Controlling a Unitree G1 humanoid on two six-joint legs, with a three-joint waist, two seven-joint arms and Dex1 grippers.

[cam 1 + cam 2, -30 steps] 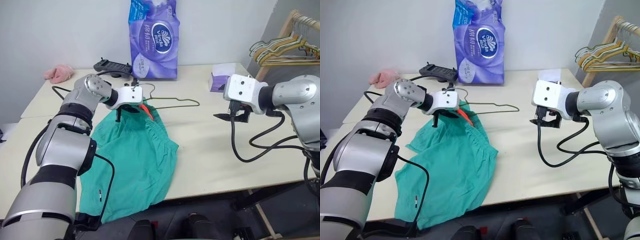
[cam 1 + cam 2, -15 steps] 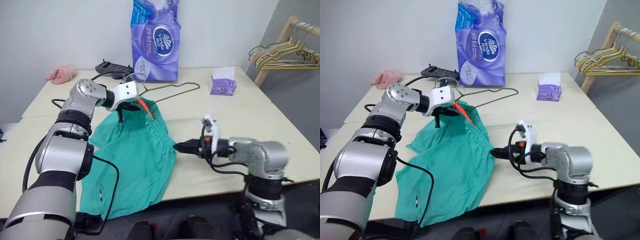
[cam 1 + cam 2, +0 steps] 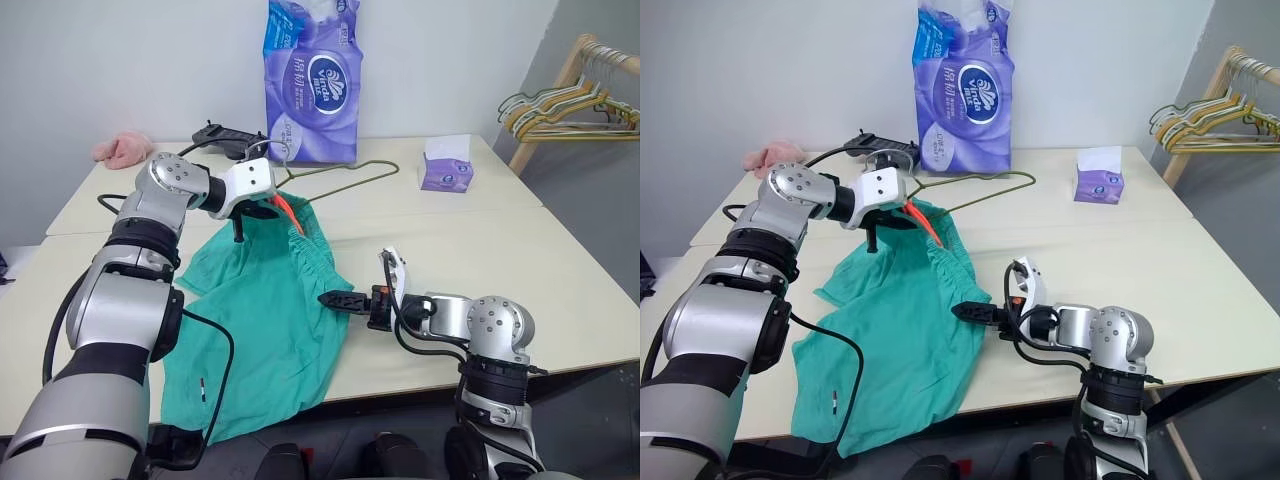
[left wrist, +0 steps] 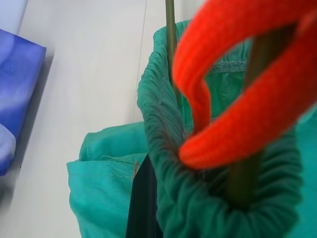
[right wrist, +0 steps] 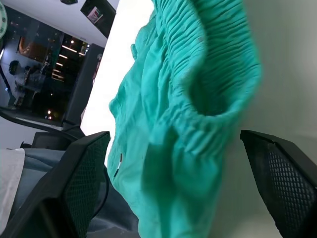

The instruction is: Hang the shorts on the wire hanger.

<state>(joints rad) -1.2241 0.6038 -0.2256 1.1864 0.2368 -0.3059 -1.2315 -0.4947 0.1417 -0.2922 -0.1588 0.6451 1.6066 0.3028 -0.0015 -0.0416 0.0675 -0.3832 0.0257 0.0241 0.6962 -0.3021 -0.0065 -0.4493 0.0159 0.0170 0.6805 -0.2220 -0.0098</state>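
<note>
Next, my right gripper pinches the shorts (image 3: 270, 310) by the waistband's folded end (image 3: 334, 287), which stands up between my fingers while the shorts' legs hang slack.
The teal shorts (image 3: 270, 310) lie on the table, one leg hanging over its front edge. Their gathered waistband (image 4: 163, 134) and orange drawstring (image 4: 247, 114) are bunched around the thin wire hanger (image 3: 350, 176). My left gripper (image 3: 262, 205) is shut on the hanger near its hook and holds it tilted above the table. My right gripper (image 3: 335, 298) is open, low over the table, pointing left. Its black fingers (image 5: 74, 183) stand on either side of the waistband's right end (image 5: 208, 99) without pinching it.
At the back of the table (image 3: 500, 240) stand a tall purple tissue pack (image 3: 312, 80), a small purple tissue box (image 3: 445, 165), a black device (image 3: 230, 135) and a pink fluffy cloth (image 3: 122, 147). A wooden rack with several hangers (image 3: 565, 100) stands to the right.
My right arm has swung down and leftwards from up on the right, rolling over, to the waistband's right end. My left gripper kept its place and turned a little, swinging the hanger's far end back.
</note>
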